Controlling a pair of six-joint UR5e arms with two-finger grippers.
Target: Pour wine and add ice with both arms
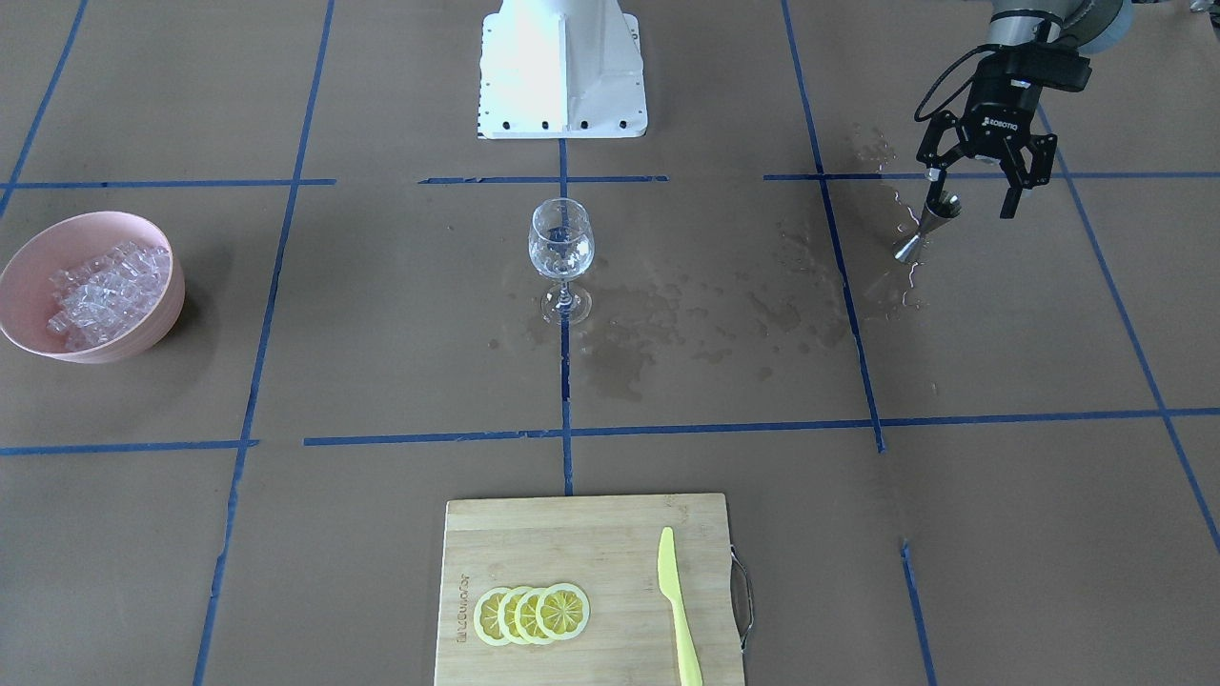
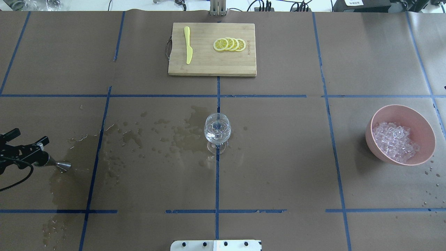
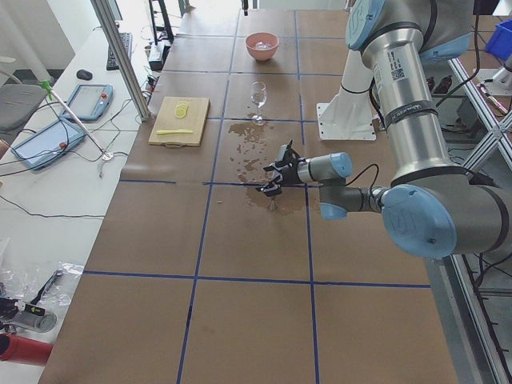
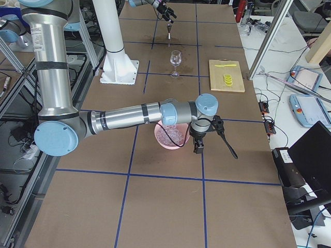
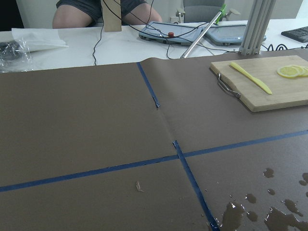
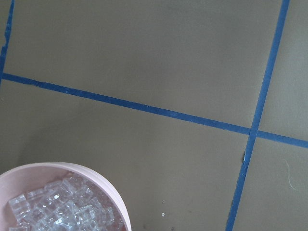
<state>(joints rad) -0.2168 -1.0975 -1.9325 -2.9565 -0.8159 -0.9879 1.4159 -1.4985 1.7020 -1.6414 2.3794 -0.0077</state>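
Observation:
The steel jigger widens into a sloping cone at each end [image 1: 909,247]. My left gripper should therefore grab the jigger by its narrow middle [image 1: 925,228] next.
A wine glass [image 1: 560,240] stands at the table's middle; the clear liquid in it is barely visible. The ice [image 1: 100,293] lies heaped in a pink bowl [image 1: 152,329], and also shows in the right wrist view [image 6: 62,211]. My left gripper [image 1: 972,191] is open above a wet patch. A steel jigger [image 1: 923,229] stands tilted by one finger [image 1: 934,179], its lower end at the table. My right gripper [image 4: 199,145] shows in the exterior right view, near the bowl [image 4: 170,140], with its own black wrist camera and cable [image 4: 226,144] beside it, and also at the top edge of the exterior left view. I cannot tell whether it is open or shut.
A wooden cutting board [image 2: 209,64] at the far edge bears lemon slices [image 2: 230,44] and a yellow knife [image 2: 188,48]. Spilled liquid [image 2: 167,136] darkens the paper between the glass and the left gripper. The white pedestal [image 1: 562,67] stands at the robot's side.

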